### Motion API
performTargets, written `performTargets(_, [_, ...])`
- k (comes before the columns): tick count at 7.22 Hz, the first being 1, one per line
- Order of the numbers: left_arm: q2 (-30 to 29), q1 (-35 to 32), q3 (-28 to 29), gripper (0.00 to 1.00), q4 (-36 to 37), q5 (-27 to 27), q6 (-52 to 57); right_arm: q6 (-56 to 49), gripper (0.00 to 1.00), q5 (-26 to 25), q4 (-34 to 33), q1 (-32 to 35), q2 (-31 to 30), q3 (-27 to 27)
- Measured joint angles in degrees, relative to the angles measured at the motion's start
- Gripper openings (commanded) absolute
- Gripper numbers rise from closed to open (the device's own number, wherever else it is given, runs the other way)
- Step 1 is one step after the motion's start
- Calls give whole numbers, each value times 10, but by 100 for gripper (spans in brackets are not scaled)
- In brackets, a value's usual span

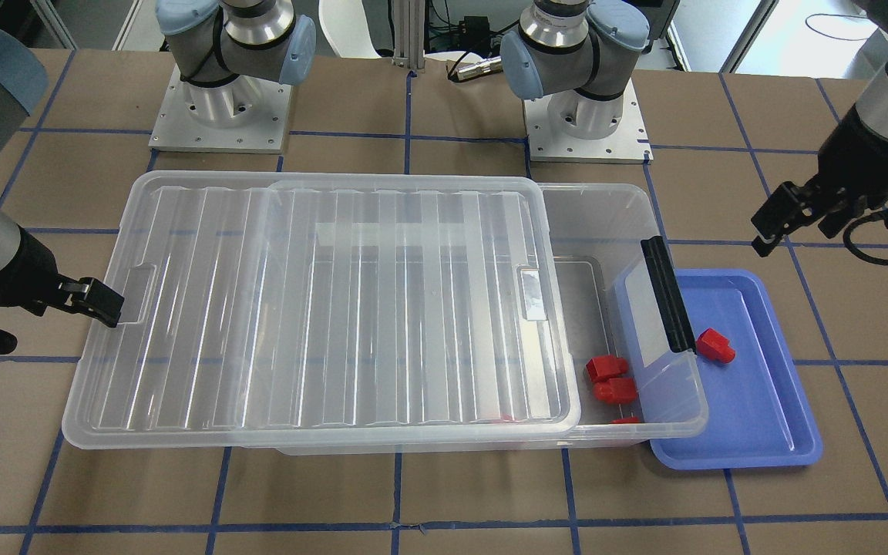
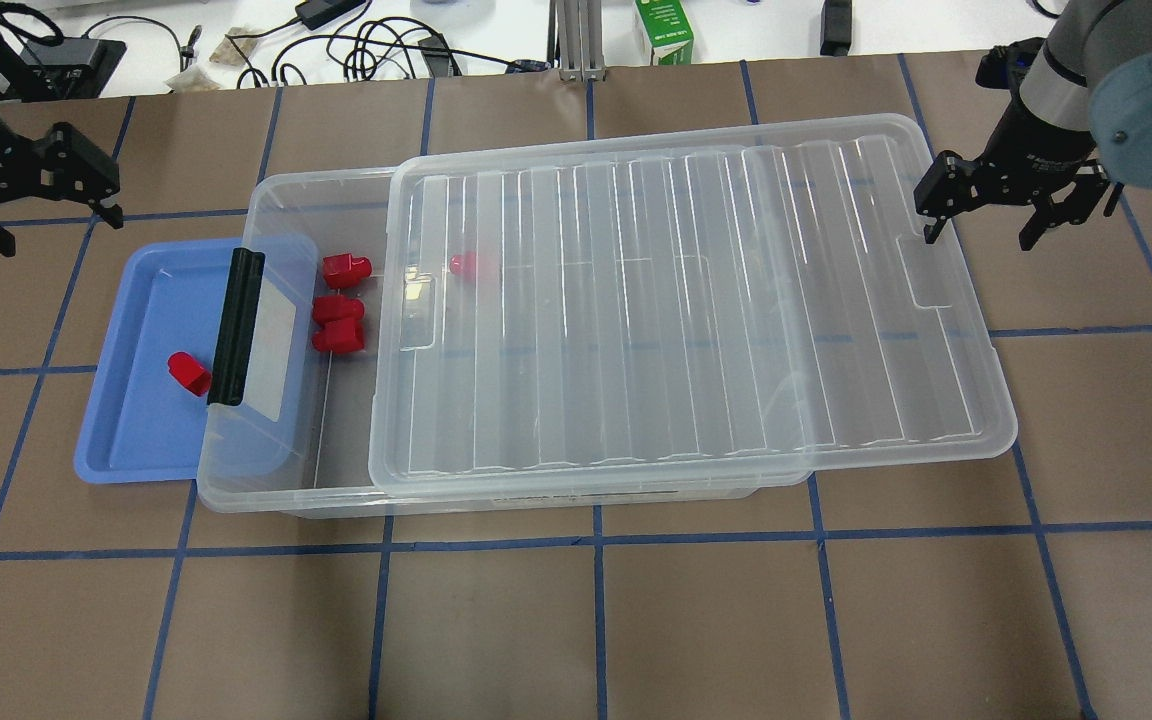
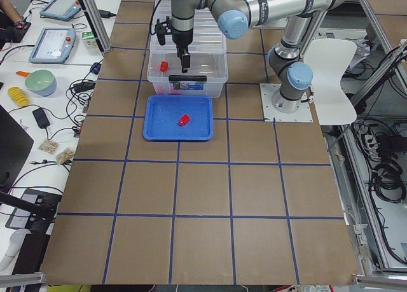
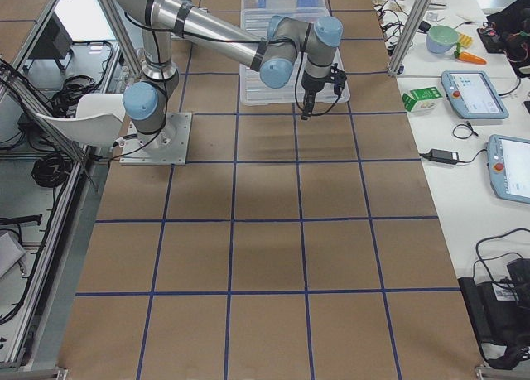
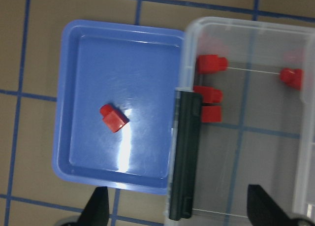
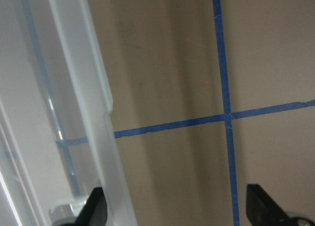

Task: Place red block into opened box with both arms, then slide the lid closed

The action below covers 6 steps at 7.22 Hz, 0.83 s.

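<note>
The blue tray's red block needs to go into the opened box (image 1: 581, 310). My left gripper will grab it by its square body (image 1: 711, 343) next.
One red block (image 2: 188, 373) lies in the blue tray (image 2: 126, 440), also seen in the left wrist view as the red block (image 5: 113, 117). Three more red blocks (image 2: 338, 309) sit in the uncovered end of the clear box (image 2: 276, 200), and another shows faintly under the lid (image 2: 686, 300). The lid covers most of the box and overhangs its right end. My left gripper (image 2: 61, 232) hovers open and empty beyond the tray's far side. At the lid's right short end, my right gripper (image 2: 981, 238) is open with the lid's edge and table between its fingers.
The box's black bar (image 2: 238, 325) overlaps the tray's inner edge. Both arm bases (image 1: 220, 116) stand behind the box. Cables, a green carton (image 2: 664, 30) and other items lie on the white bench beyond the table. Brown table with blue grid lines (image 2: 596, 620) extends in front.
</note>
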Motion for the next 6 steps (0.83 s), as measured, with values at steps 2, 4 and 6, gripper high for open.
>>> performTargets(2, [-44, 57, -55, 100, 94, -15, -10, -13, 100, -9, 0, -8, 0, -1])
performTargets(4, [-93, 79, -85, 100, 148, -18, -67, -16, 100, -10, 0, -15, 0, -1])
performTargets(6, [-123, 83, -112, 100, 183, -18, -153, -16, 100, -7, 1, -26, -1, -1])
